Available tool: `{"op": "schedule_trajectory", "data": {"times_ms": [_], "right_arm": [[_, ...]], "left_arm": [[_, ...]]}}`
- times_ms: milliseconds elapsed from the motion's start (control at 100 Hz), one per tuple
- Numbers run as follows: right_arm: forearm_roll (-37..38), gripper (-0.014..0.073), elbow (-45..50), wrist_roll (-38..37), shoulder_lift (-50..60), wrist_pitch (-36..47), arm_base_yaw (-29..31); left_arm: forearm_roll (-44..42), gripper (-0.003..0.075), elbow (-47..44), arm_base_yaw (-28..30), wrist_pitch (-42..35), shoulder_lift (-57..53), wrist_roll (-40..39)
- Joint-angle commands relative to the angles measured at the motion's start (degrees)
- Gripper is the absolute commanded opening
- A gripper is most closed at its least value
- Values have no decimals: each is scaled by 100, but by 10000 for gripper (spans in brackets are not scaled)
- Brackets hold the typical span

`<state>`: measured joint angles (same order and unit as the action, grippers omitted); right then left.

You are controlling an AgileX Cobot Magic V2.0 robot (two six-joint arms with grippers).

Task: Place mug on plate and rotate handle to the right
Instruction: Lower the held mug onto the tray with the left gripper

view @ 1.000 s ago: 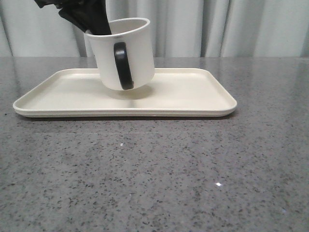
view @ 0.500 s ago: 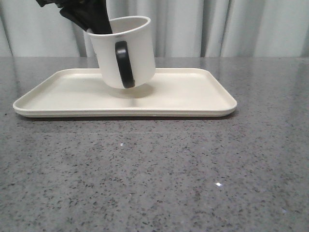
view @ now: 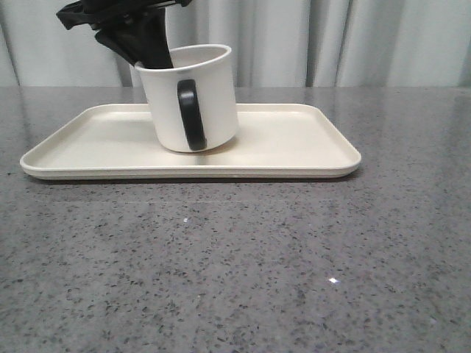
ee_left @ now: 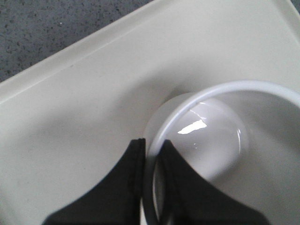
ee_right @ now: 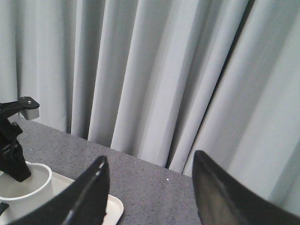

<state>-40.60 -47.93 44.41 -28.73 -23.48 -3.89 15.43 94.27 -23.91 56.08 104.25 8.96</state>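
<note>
My left gripper releases the mug now, since the mug's base rests on the cream plate [view: 294,143], so the mug would stand.
The white mug [view: 193,99] is tilted, its bottom edge touching the cream plate [view: 294,143] near its middle. Its black handle [view: 189,114] faces the camera. The smiley face is hidden. My left gripper [view: 151,57] is shut on the mug's rim at the far left side, one finger inside and one outside. In the left wrist view the fingers [ee_left: 125,187] pinch the rim of the mug [ee_left: 220,140] over the plate [ee_left: 70,108]. My right gripper [ee_right: 147,161] is open and empty, held high off to the right; it is out of the front view.
The grey speckled table [view: 235,265] stretches in front of the plate. Grey curtains [view: 353,40] hang behind the table's far edge. In the right wrist view the mug [ee_right: 23,190] and a plate corner [ee_right: 112,208] show at lower left.
The mug was tilted and lifted just above the plate; it has come down and now touches it, still tilted. The left gripper still holds the rim.
</note>
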Motion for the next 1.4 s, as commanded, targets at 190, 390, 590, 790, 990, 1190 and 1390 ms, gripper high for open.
{"op": "schedule_trajectory", "data": {"times_ms": [190,390,590,790,990,1190,1390], "right_arm": [[-74,414,-161,32,-84,336,22],[-74,414,-161,32,-84,340,22],[-74,414,-161,32,-84,340,22],[-74,414,-161,32,-84,340,22],[-74,414,-161,32,-84,340,22],[-74,414,-161,32,-84,335,22],[-74,414,-161,32,-84,335,22]], "left_arm": [[219,-20,182,-50,-230,-234,-41],[206,-20,182,-50,-194,-198,-41],[206,-19,182,-50,-194,-198,-41],[206,-17,182,-50,-145,-198,-41],[206,-16,182,-50,-66,-198,-41],[206,83,182,-50,-49,-198,-41],[206,198,182,-50,-12,-209,-41]]}}
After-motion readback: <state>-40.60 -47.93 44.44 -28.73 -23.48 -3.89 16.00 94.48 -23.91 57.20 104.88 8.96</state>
